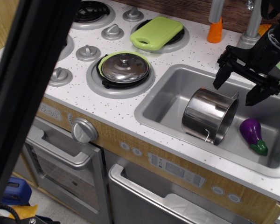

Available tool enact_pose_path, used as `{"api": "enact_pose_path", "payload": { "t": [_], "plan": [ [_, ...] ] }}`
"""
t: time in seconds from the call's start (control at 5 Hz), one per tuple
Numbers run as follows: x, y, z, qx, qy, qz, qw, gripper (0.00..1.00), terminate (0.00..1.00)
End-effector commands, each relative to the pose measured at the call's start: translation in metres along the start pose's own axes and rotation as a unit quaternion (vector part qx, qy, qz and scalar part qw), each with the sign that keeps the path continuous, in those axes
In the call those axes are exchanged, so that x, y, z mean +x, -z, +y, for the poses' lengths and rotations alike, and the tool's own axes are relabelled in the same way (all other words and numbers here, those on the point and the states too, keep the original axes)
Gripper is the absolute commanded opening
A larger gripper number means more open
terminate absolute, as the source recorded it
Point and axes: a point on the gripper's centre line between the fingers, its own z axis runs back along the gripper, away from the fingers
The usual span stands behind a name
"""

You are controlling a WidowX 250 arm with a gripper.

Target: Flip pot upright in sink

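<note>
The robot's gripper is going to grab the steel pot by its open rim (235,101) next, so the pot can be flipped upright in the sink (163,100).
The shiny steel pot (209,115) lies on its side in the grey sink (163,100), its open mouth facing right and its thin wire handle hanging at the lower rim. My black gripper (237,90) hangs just above and behind the pot's upper right rim. Its jaws stand wide apart and hold nothing. One finger (222,74) is to the left, over the back of the sink, the other finger (257,93) to the right.
A purple toy eggplant (253,134) lies in the sink right of the pot. A domed steel lid (125,67) rests on the front burner, a green cutting board (157,32) on the back burner. The faucet (251,25) and an orange object (215,30) stand behind the sink.
</note>
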Motion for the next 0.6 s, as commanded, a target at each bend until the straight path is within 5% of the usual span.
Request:
{"api": "enact_pose_path", "payload": {
  "t": [0.0,0.4],
  "plan": [
    [0.0,0.0,0.0,0.0,0.0,0.0,1.0,1.0,0.0],
    [0.003,-0.01,-0.014,0.086,0.024,-0.027,0.9956,1.0,0.0]
  ]
}}
